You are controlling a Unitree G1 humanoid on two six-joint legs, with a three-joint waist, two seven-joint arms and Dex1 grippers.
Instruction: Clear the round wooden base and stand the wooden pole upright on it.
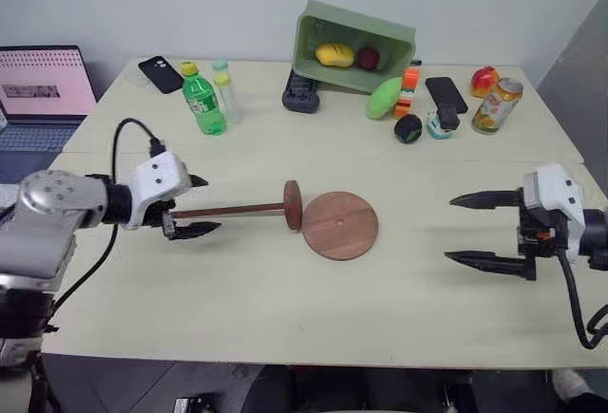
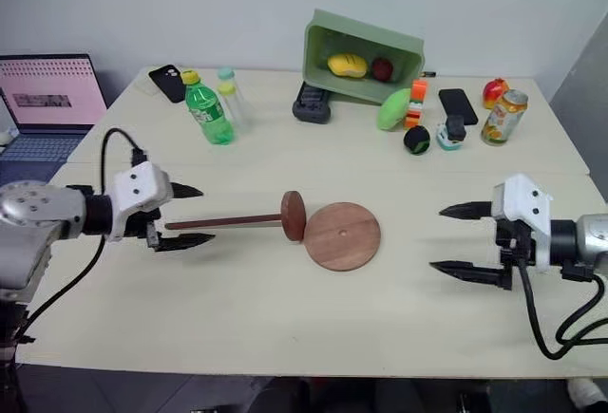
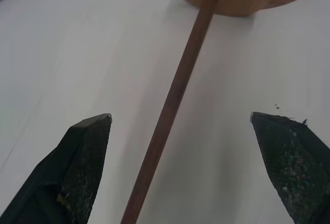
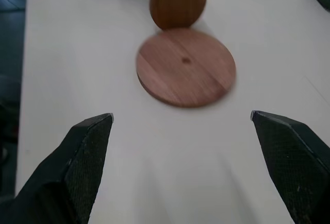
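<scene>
My left gripper is to take the wooden pole by its thin rod (image 1: 207,212) next, because the pole's end disc is too wide for the fingers.
The round wooden base (image 1: 339,225) lies flat at the table's middle, a small hole in its centre and nothing on it. The wooden pole (image 1: 228,211) lies on its side to the left of it, its end disc (image 1: 293,205) standing on edge against the base's rim. My left gripper (image 1: 197,206) is open around the pole's free end, one finger on each side of the rod (image 3: 172,98), not pressing it. My right gripper (image 1: 470,230) hangs open to the right of the base, well apart from it, and its view looks across at the base (image 4: 185,67).
Along the table's far side stand a tilted green bin (image 1: 353,47) with fruit, a green bottle (image 1: 202,100), a clear bottle (image 1: 226,90), phones, a can (image 1: 497,105) and small toys. A laptop (image 1: 43,95) sits on a desk at the far left.
</scene>
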